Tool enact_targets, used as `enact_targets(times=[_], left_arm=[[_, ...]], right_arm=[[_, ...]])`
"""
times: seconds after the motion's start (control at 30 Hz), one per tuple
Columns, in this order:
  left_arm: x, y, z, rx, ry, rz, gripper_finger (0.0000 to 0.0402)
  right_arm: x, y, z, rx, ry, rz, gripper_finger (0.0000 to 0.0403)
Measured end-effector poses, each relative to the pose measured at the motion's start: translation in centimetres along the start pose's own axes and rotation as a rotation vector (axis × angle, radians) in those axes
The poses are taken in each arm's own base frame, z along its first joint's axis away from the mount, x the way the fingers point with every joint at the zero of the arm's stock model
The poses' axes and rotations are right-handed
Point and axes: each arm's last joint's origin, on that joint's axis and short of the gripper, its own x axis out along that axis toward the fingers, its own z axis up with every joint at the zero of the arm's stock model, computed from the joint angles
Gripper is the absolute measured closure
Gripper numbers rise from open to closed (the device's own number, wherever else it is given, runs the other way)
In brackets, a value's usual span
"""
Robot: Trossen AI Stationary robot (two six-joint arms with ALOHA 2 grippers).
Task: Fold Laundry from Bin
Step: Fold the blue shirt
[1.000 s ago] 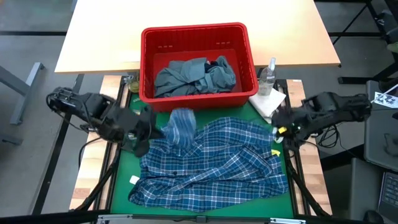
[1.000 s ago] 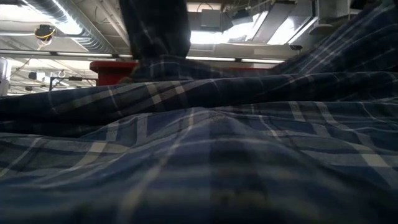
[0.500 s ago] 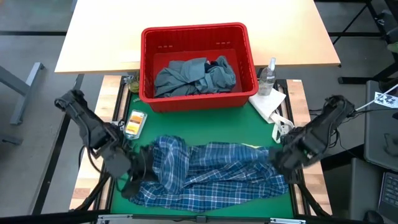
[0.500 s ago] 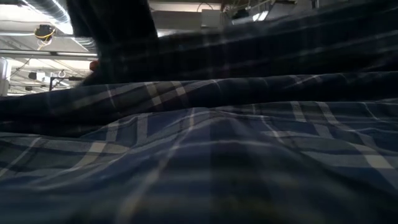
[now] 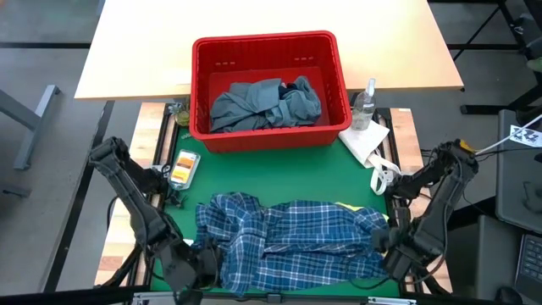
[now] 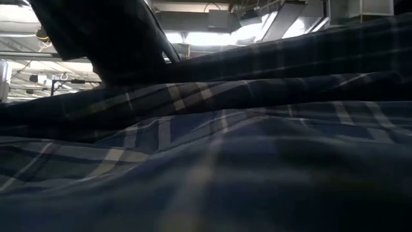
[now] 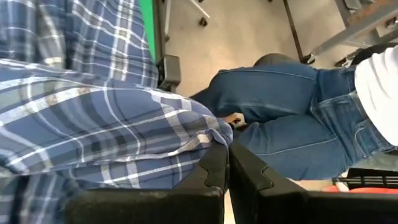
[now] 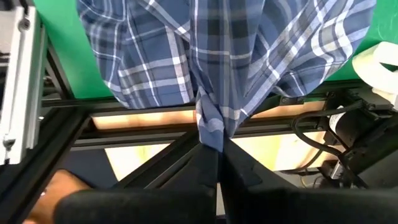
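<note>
My right gripper needs to move the plaid shirt over the green mat before it opens, because the shirt has its pinched end (image 8: 213,134) above the wooden strip.
The blue-white plaid shirt (image 5: 288,241) lies bunched in a band across the green mat (image 5: 279,174), close to the near edge. My left gripper (image 5: 203,259) is shut on the shirt's left end, and my right gripper (image 5: 390,251) on its right end. The red bin (image 5: 264,41) stands behind the mat, holding a grey-blue garment (image 5: 254,103) and a dark navy one (image 5: 298,85). In the low view the plaid cloth (image 6: 212,161) fills nearly everything, with a dark arm (image 6: 96,38) above it. My left gripper pinches a bunched fold of the plaid shirt (image 7: 213,134) between its two shut fingers (image 7: 211,171), slanting down from the table's left. The cloth runs off slack toward the mat. My right gripper pinches a gathered tuck of the shirt (image 8: 209,127) between its shut fingers (image 8: 205,158), pointing steeply down at the mat's near right corner. The cloth fans out from the pinch over the mat.
A spray bottle (image 5: 366,103) and a white paper towel (image 5: 364,140) sit right of the bin. A small orange packet (image 5: 183,167) lies on the mat's left side. A person in jeans (image 7: 292,118) sits beyond the table's near edge, by the metal frame rails (image 8: 37,81).
Both grippers have gone toward the near edge and down, still shut on the shirt. They have drawn its far part over the rest, so the shirt now lies as a narrower folded band near the front, and the mat before the bin is bare.
</note>
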Motion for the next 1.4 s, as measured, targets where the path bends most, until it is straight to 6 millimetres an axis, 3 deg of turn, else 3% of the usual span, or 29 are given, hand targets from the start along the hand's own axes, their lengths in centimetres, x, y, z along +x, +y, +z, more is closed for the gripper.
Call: enact_targets(times=[0.17, 0.43, 0.7, 0.9, 1.03, 1.4], left_arm=[[0.8, -0.6, 0.8, -0.020, -0.088, -0.058, 0.0402], [-0.8, -2.7, 3.1, -0.107, -0.251, -0.246, 0.0402], [-1.1, -3.7, 2.5, -0.305, -0.217, -0.320, 0.0402], [-1.2, -4.9, 1.0, -0.313, -0.161, -0.341, 0.0401], [-0.1, -5.4, -0.2, -0.292, -0.145, -0.314, 0.0389], [6.3, -5.2, -3.2, -0.234, -0.034, -0.199, 0.0326]], right_arm=[[0.6, 0.6, 0.2, -0.005, 0.005, -0.030, 0.0400], [0.7, 0.6, 0.5, -0.007, -0.048, -0.067, 0.0400], [0.7, 0.6, 0.5, -0.030, -0.059, -0.073, 0.0400], [0.7, 0.7, 0.6, -0.033, -0.057, -0.052, 0.0400], [0.7, 1.2, 0.9, -0.046, -0.086, 0.000, 0.0400], [0.6, 2.2, 1.4, -0.089, -0.140, 0.102, 0.0390]])
